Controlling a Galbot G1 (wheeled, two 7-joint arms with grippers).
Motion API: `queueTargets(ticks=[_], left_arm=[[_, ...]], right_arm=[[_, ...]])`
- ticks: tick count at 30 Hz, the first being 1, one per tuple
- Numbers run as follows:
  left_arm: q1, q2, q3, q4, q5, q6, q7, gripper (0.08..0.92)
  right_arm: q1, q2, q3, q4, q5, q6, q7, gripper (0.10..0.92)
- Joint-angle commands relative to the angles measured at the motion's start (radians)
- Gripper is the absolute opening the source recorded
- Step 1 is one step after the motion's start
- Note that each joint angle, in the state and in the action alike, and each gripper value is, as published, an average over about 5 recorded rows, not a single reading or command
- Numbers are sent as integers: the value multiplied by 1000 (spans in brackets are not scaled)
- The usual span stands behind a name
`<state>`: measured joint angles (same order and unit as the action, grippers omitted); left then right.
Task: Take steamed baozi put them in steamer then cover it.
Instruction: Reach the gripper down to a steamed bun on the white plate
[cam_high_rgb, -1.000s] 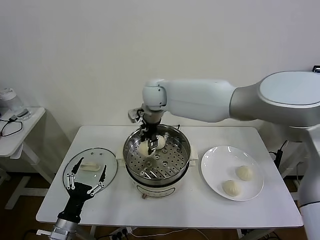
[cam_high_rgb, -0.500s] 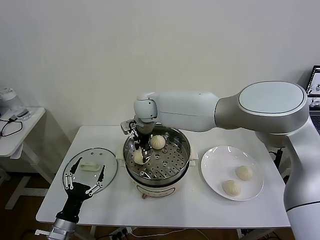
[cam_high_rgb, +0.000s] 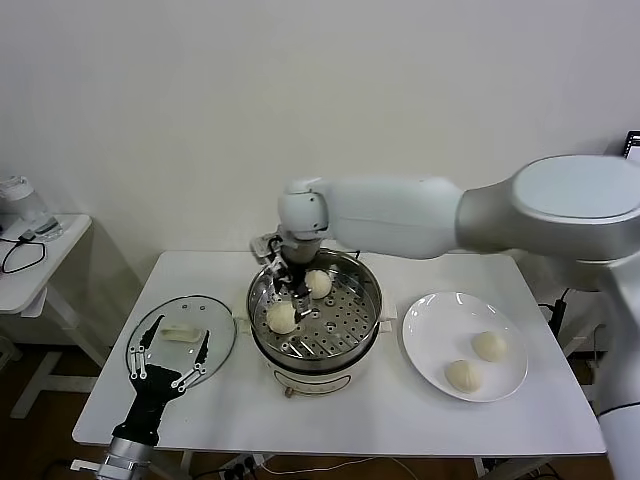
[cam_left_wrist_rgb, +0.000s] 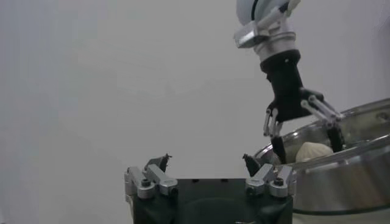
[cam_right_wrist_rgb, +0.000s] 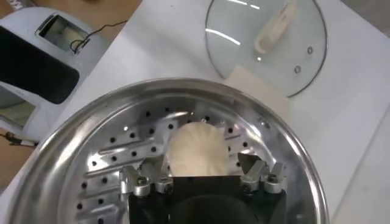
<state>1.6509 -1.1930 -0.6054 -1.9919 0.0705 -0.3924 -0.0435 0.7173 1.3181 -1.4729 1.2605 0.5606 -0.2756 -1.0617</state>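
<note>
My right gripper grabs the plate's baozi nearest the steamer by its rounded sides next, to put another baozi in the steamer (cam_high_rgb: 368, 318).
The steamer (cam_high_rgb: 368, 318) stands mid-table with two baozi on its perforated tray: one at the left front (cam_high_rgb: 282, 317) and one at the back (cam_high_rgb: 318, 284). My right gripper (cam_high_rgb: 288, 286) hangs open and empty just above the left baozi. In the right wrist view that baozi (cam_right_wrist_rgb: 198, 149) lies on the tray between the spread fingers of my right gripper (cam_right_wrist_rgb: 201, 165). Two more baozi (cam_high_rgb: 489, 345) (cam_high_rgb: 462, 376) lie on the white plate (cam_high_rgb: 440, 322). My left gripper (cam_high_rgb: 170, 355) is open and empty at the table's front left.
The glass lid (cam_high_rgb: 182, 335) with its white handle lies flat left of the steamer, right by the left gripper; it also shows in the right wrist view (cam_right_wrist_rgb: 265, 42). A small side table (cam_high_rgb: 40, 250) stands at the far left.
My right gripper carried a baozi down to the steamer's left front, opened and let it go. The left arm has not moved.
</note>
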Motion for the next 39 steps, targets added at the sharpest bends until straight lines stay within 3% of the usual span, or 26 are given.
queueTargets(ticks=[1,7,13,21,39], left_arm=[[2,1,4,-3,8,4,1,823],[2,2,6,-2,12,5,1,823],[0,0,9,-2,14,8,1,823],[-1,-4,6,4,20,7,1,823],[2,-5,-6,11,21,5,0,823]], right_arm=[[118,-423,63,145,-152,84,-166,823],[79,-652,63,113,-258,159,-272,823],[-99,-765,78,97,-335,192,-249,823],[-363,-759,190,72,-379,205,-221,823],[-560,-676,307,-17,-445,203,-135,823]])
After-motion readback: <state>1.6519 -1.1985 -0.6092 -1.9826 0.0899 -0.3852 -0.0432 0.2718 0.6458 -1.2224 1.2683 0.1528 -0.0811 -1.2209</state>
